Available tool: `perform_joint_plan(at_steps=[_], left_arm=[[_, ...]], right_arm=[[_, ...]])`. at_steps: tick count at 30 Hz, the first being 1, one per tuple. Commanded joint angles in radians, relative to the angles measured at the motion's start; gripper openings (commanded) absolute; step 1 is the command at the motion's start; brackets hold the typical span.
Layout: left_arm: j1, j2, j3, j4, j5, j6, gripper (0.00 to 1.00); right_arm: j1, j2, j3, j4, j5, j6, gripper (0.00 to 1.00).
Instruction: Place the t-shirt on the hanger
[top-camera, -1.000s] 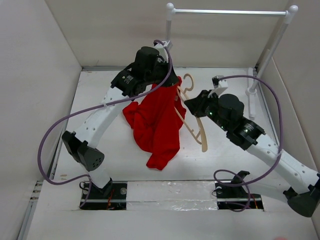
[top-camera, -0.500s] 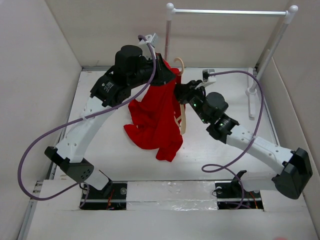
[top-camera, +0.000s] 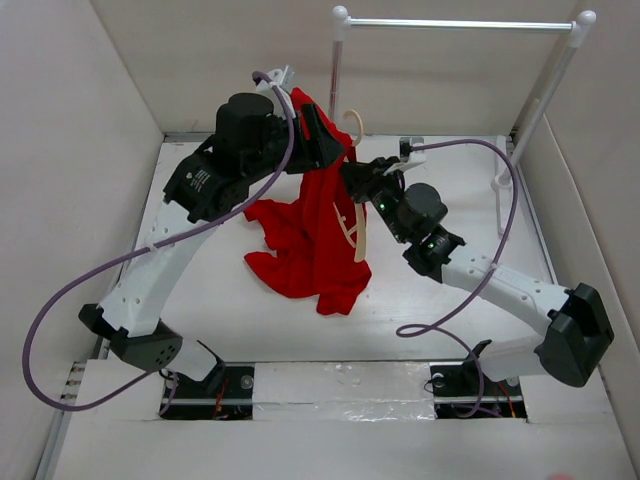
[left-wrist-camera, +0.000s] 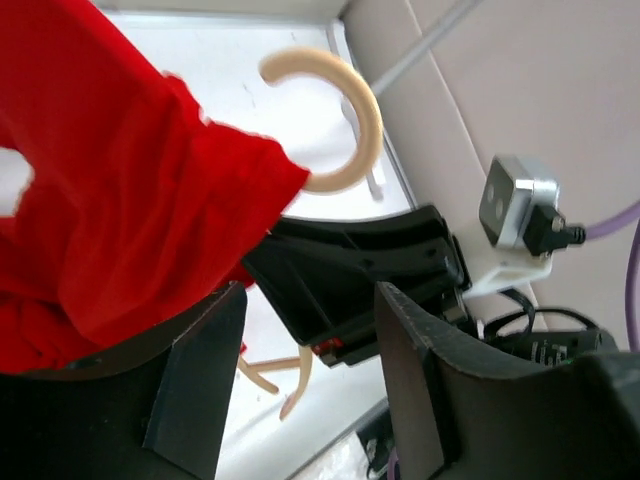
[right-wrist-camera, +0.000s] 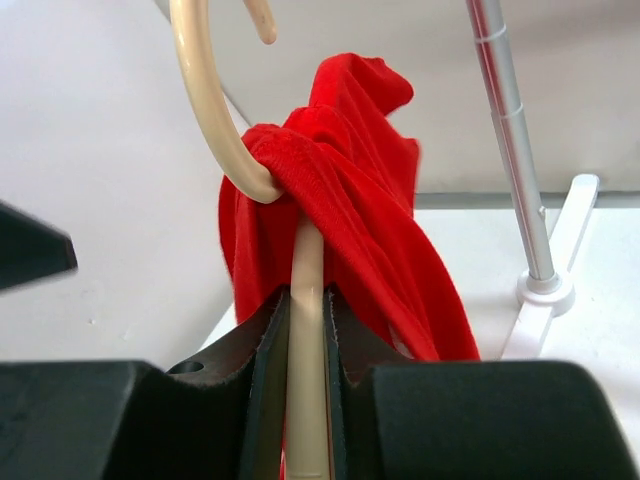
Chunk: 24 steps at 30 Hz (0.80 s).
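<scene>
My right gripper needs to be free to work the t-shirt (top-camera: 315, 235) onto the hanger, so my left gripper will grab the t-shirt by its top beside the hanger hook next.
The red t-shirt (top-camera: 315, 235) hangs bunched from its top, its lower part trailing on the table. In the right wrist view the t-shirt (right-wrist-camera: 345, 190) is gathered around the neck of the pale wooden hanger (right-wrist-camera: 305, 300), just under the hook. My right gripper (right-wrist-camera: 306, 400) is shut on one arm of the hanger, below that neck, and in the top view the right gripper (top-camera: 353, 178) holds the hanger (top-camera: 358, 228) upright. My left gripper (left-wrist-camera: 305, 390) is open. The t-shirt (left-wrist-camera: 120, 200) lies against its left finger (left-wrist-camera: 195, 385), and the hanger hook (left-wrist-camera: 350, 120) shows beyond. The left gripper (top-camera: 318, 130) sits high beside the shirt's top.
A white rail (top-camera: 455, 22) on two posts stands at the back right, its near post (right-wrist-camera: 510, 150) and foot (right-wrist-camera: 548, 290) close behind the hanger. Beige walls (top-camera: 70, 150) enclose the table on the left, back and right.
My left gripper has opened and let go of the shirt's top after lifting it up and back. The right gripper carried the hanger left and back, into the shirt.
</scene>
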Motion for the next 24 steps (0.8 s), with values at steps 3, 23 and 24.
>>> perform_joint_plan(at_steps=[3, 23, 24], left_arm=[[0.052, -0.028, 0.057, 0.104, -0.124, -0.055, 0.55], [0.241, 0.178, -0.015, 0.473, 0.200, -0.189, 0.59], [0.241, 0.173, -0.031, 0.488, 0.205, -0.195, 0.58]], right_arm=[[0.000, -0.064, 0.033, 0.177, 0.004, -0.029, 0.00], [0.000, -0.123, 0.025, 0.110, -0.088, -0.035, 0.00], [0.000, -0.120, 0.029, 0.107, -0.091, -0.037, 0.00]])
